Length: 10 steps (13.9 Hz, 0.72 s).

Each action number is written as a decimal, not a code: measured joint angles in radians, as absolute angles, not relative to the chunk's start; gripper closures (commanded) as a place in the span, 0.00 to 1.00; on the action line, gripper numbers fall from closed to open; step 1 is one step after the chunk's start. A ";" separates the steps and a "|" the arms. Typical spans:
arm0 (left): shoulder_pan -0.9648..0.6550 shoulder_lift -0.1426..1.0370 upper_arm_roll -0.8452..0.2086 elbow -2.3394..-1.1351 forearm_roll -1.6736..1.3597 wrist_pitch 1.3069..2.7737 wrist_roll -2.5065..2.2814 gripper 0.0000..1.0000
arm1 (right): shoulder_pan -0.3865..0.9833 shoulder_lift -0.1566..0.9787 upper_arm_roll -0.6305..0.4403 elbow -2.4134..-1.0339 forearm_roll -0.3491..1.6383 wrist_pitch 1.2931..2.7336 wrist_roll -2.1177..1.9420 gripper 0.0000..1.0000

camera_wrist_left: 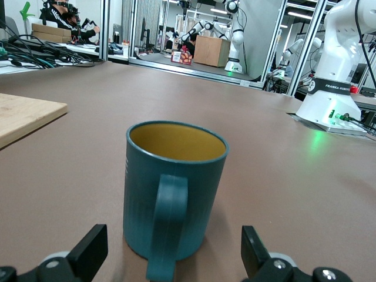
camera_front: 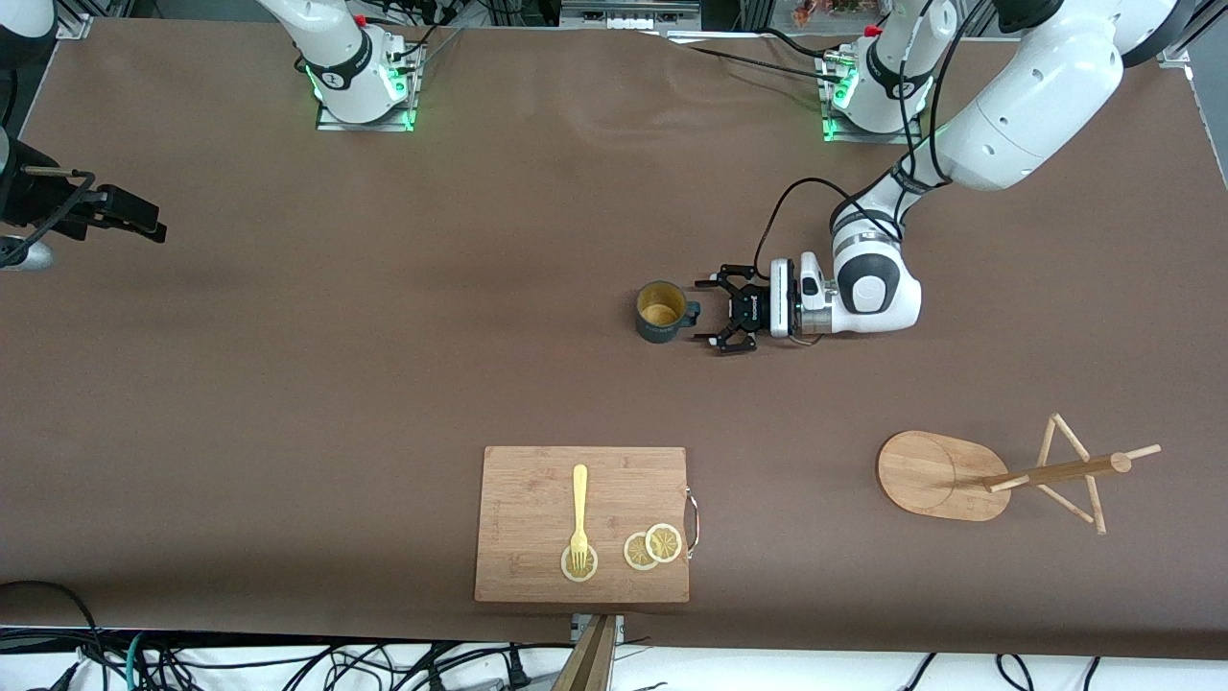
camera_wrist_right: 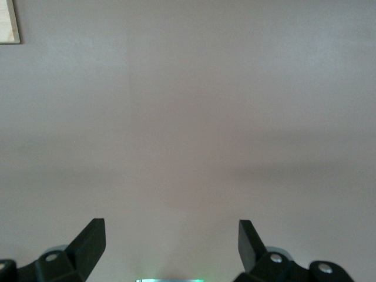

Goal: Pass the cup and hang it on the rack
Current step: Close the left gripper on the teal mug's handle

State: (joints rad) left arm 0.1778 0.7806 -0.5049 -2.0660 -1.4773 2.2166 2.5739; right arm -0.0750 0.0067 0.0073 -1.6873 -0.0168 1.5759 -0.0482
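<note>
The left gripper is ready to close on the cup's handle (camera_front: 692,312) (camera_wrist_left: 167,226), because its fingers are on either side of the handle.
The dark teal ribbed cup (camera_front: 660,312) stands upright mid-table, tan inside, its small handle turned toward my left gripper (camera_front: 712,311). That gripper lies low and level beside it, open, fingertips on either side of the handle's end and touching nothing. The left wrist view shows the cup (camera_wrist_left: 176,176) close up, its handle centred between the spread fingers of the left gripper (camera_wrist_left: 171,235). The bamboo rack (camera_front: 940,475) sits nearer the front camera, toward the left arm's end. My right gripper (camera_front: 144,223) hangs open over bare table at the right arm's end; the right gripper (camera_wrist_right: 170,226) holds nothing.
A rectangular wooden cutting board (camera_front: 537,499) lies near the front edge with a yellow fork (camera_front: 579,513) and three lemon slices (camera_front: 652,547) on it. Its corner shows in both wrist views (camera_wrist_left: 23,114) (camera_wrist_right: 9,20). The right arm's base (camera_wrist_left: 332,88) stands past the cup.
</note>
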 measured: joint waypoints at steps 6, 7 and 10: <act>0.176 0.784 -0.509 -2.050 -1.477 2.220 2.593 0.56 | -0.067 0.007 0.040 -1.686 -0.016 1.565 -0.048 0.00; 0.176 0.784 -0.509 -2.049 -1.477 2.220 2.594 0.64 | -0.067 0.007 0.039 -1.684 -0.016 1.565 -0.048 0.00; 0.176 0.784 -0.509 -2.049 -1.477 2.225 2.596 1.00 | -0.067 0.007 0.039 -1.679 -0.016 1.566 -0.048 0.00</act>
